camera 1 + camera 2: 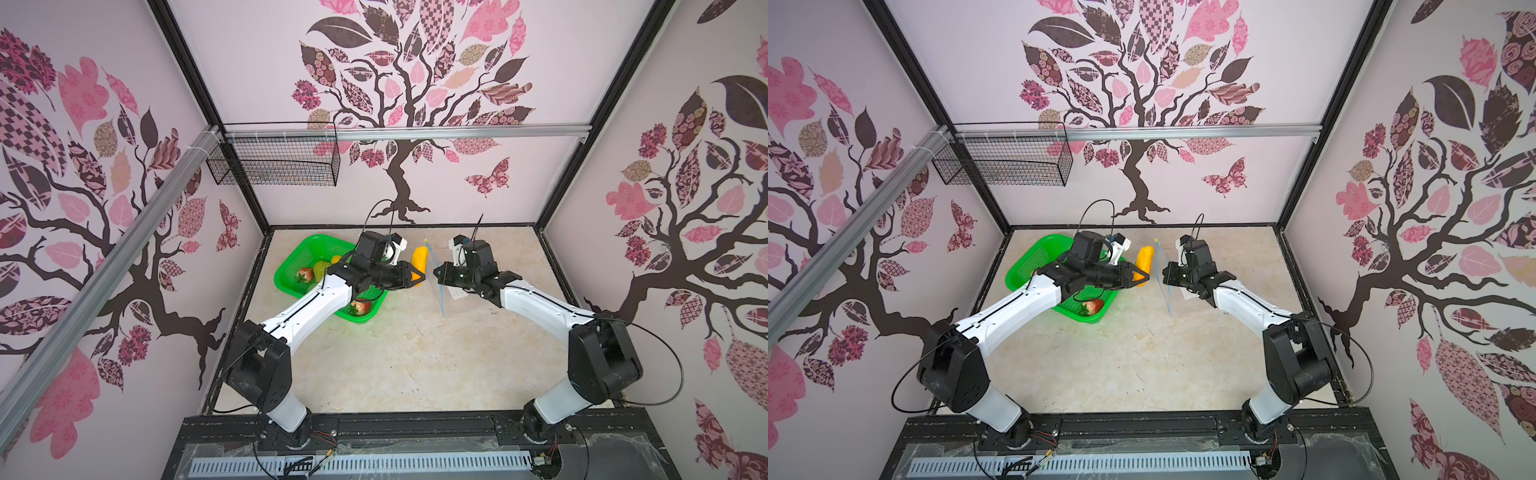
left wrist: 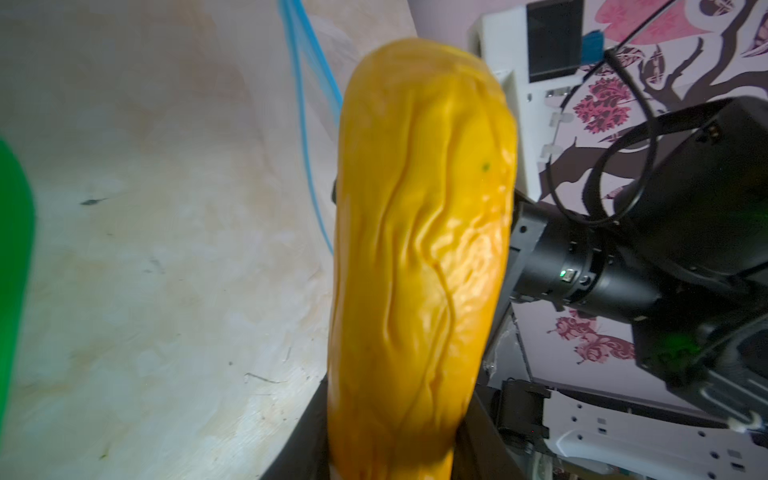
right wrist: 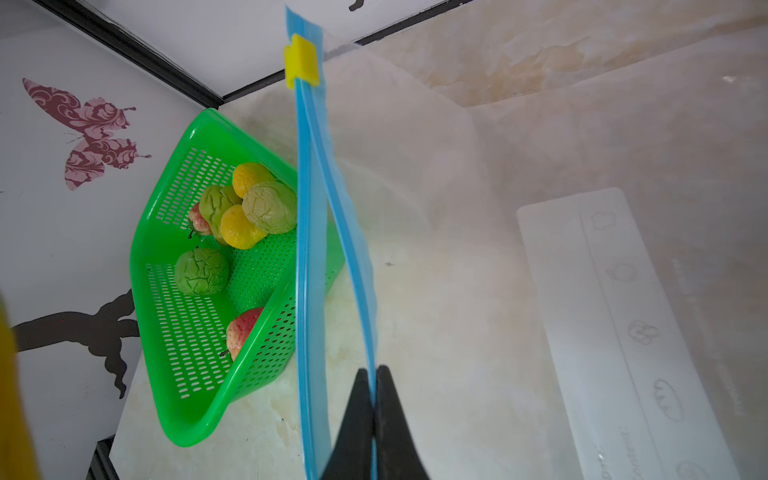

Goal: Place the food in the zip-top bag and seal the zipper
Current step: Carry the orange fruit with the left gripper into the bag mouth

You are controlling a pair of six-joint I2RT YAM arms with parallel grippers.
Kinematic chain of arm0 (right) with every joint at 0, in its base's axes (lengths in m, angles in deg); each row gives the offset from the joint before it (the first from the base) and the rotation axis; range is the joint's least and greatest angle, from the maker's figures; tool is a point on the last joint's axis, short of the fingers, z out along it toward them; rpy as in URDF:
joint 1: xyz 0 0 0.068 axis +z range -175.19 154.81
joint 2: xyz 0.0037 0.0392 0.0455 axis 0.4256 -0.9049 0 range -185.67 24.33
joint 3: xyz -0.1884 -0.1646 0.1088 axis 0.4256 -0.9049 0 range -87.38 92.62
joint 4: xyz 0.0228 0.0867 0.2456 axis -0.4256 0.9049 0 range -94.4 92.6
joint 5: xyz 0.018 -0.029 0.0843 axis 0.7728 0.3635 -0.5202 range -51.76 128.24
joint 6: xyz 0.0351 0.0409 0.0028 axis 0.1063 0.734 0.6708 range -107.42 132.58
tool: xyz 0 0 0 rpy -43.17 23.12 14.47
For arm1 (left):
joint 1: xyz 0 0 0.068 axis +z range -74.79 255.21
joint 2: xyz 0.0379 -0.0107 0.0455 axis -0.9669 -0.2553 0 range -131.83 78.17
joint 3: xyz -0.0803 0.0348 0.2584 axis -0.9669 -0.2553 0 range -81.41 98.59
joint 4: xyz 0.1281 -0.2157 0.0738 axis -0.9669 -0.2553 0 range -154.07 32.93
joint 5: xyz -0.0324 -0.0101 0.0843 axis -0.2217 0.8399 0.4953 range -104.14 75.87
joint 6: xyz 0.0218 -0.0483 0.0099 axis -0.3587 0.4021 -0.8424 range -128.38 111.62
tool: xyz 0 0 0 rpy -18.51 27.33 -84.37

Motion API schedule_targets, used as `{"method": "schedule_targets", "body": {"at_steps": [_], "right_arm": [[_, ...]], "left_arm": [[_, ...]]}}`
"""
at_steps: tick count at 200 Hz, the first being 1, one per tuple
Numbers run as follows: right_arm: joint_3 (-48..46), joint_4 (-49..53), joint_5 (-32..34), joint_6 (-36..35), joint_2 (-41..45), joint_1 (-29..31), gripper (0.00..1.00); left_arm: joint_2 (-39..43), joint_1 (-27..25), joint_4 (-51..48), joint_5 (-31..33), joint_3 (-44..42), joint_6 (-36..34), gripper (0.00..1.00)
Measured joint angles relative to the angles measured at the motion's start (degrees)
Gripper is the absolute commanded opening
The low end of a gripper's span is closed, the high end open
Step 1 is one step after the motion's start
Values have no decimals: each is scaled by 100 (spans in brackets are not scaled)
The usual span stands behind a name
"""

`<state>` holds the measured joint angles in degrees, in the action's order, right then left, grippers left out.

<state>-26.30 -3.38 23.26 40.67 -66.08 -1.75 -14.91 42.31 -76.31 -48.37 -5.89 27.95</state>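
My left gripper should keep hold of the carrot (image 1: 419, 258) and lower it about 10 cm first, until it is inside the bag, since it would miss if let go now.
My left gripper (image 1: 417, 276) (image 1: 1142, 276) (image 2: 392, 457) is shut on a long orange-yellow carrot (image 1: 419, 258) (image 2: 419, 249), held off the table just left of the zip-top bag (image 1: 441, 291) (image 3: 457, 199). The clear bag hangs edge-on between the arms. My right gripper (image 1: 436, 274) (image 3: 376, 374) is shut on one lip of its blue zipper (image 3: 309, 208); the two strips stand slightly parted. A yellow slider (image 3: 301, 60) sits at the far end. More food lies in the green basket (image 1: 309, 245) (image 3: 166, 232): strawberries (image 1: 360, 306) (image 3: 243, 330), lemons (image 3: 239, 226), green pieces (image 3: 202, 271).
A white label patch (image 3: 615, 311) shows through the bag. The green basket stands at the back left, partly under my left arm. A black wire basket (image 1: 274, 162) hangs on the back wall rail. Patterned walls close three sides of the pale marble tabletop (image 1: 407, 365).
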Motion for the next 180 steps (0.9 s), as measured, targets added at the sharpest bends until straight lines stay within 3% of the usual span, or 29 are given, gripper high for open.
{"method": "schedule_targets", "body": {"at_steps": [67, 138, 180], "right_arm": [[-417, -199, -70, 35, 256, 0, 0], [-437, -435, -52, 20, 503, 0, 0], [-634, -546, -79, 2, 636, 0, 0]], "left_arm": [[-492, -210, 365, -181, -68, 529, 23], [-597, -208, 188, -87, -68, 531, 23], [-879, -208, -330, 282, -52, 407, 22]]}}
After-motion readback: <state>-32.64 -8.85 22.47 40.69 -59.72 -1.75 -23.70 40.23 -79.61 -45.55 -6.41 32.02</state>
